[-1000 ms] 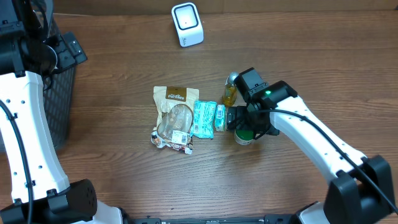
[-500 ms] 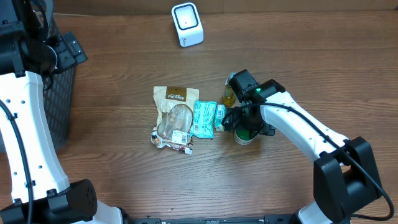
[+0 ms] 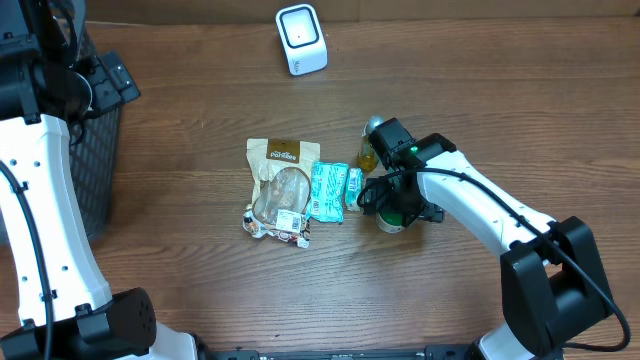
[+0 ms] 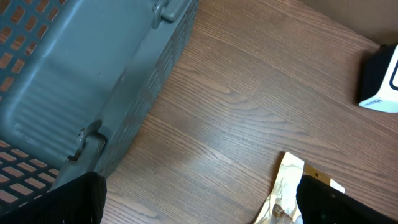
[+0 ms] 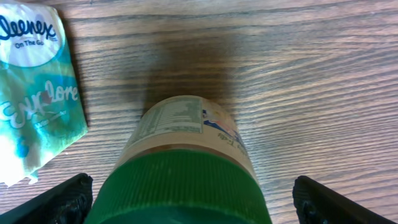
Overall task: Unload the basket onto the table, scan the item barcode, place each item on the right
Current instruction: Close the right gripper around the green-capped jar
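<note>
My right gripper's fingers don't yet reach the labelled body below the lid, so my right gripper should move down first and then close on the jar.
A jar with a green ribbed lid (image 5: pixel 180 180) stands upright on the wooden table, its label facing up in the right wrist view. My right gripper (image 5: pixel 199 208) is open, one fingertip on each side of the lid and apart from it. From overhead the same gripper (image 3: pixel 393 200) covers most of the jar (image 3: pixel 393 222). The white barcode scanner (image 3: pixel 301 38) stands at the far edge of the table. My left gripper (image 4: pixel 199 208) is open and holds nothing, hanging above bare wood beside the basket.
A Kleenex pack (image 3: pixel 327 190) and a small teal packet (image 3: pixel 353 188) lie just left of the jar. A tan snack pouch (image 3: pixel 280 190) lies further left. A yellow bottle (image 3: pixel 370 150) stands behind the right wrist. A grey mesh basket (image 3: pixel 100 160) stands at the left edge.
The right arm has shifted slightly left and its gripper has settled round the jar. The left arm and the items have not moved.
</note>
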Controlling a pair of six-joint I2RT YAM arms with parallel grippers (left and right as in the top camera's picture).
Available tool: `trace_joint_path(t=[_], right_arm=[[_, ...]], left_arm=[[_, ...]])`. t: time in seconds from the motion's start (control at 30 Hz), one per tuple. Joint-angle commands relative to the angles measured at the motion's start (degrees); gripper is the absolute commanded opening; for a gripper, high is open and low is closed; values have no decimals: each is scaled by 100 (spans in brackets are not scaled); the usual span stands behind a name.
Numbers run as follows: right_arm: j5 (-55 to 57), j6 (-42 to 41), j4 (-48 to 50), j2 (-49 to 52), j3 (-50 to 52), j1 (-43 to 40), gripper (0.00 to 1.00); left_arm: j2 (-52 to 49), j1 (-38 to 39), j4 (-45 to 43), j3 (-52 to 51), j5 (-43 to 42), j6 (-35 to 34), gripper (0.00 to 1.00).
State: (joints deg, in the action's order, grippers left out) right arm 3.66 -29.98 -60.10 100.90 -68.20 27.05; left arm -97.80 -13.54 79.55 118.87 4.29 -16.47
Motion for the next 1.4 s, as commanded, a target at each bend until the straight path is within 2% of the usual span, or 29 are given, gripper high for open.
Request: trace_joint_path(t=[0.0,0.13,0.37,0.53,0.6,0.63,1.37], right_arm=[[232,-70,-28,61,39,9,97],[232,-70,-138,61,39,-120,92],[232,-63,-249,61,39,-413,92],[223,-66,-258,61,39,-496,93],[212,-66,-258,61,39,-496,100],[205,-66,-243,61,39,-496,100],[-59,-177,-107,85,164,-494,98]], left_arm=[[-33,4,-7,44,-28,20,100],[-33,4,-7,44,-28,20,99],[-33,4,-7,44,-28,20,99],[-33,4,-7,44,-28,20,100],[-33,4,-7,44,-28,20,100],[-33,4,-7,44,-28,20,100],[-33,4,-7,44,-28,20,100]])
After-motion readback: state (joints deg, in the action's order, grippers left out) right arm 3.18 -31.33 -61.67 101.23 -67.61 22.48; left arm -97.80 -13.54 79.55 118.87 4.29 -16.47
